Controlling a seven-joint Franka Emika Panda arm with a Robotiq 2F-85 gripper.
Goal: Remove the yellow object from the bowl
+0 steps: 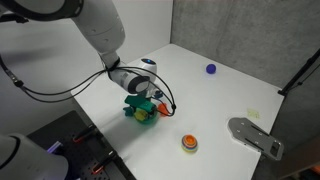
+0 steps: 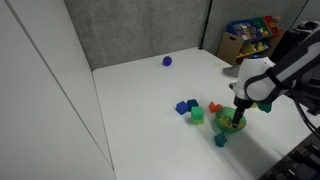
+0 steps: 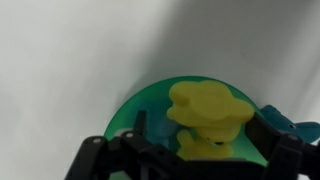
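Observation:
My gripper should close on the yellow object [image 3: 207,117] now. Both fingers are down in the bowl, on either side of the object.
The small green bowl [image 3: 150,115] holds the yellow object [image 3: 210,108], a lumpy bright yellow piece that fills much of it. In the wrist view my gripper [image 3: 203,135] is down at the bowl, one dark finger on each side of the yellow object. The fingers are open, and a gap shows on the left side. In both exterior views the gripper [image 1: 146,100] [image 2: 237,112] sits right over the bowl [image 1: 133,110] [image 2: 228,127] and in the first it hides much of it. A bit of yellow [image 1: 143,114] shows under the fingers.
Small blocks lie by the bowl: blue [image 2: 182,107], green [image 2: 197,116], red-orange [image 2: 213,107] and teal [image 2: 221,140]. A round orange disc [image 1: 189,143], a blue ball [image 1: 211,69] and a grey flat object [image 1: 255,135] lie farther off. A shelf of toys [image 2: 250,35] stands beyond the table.

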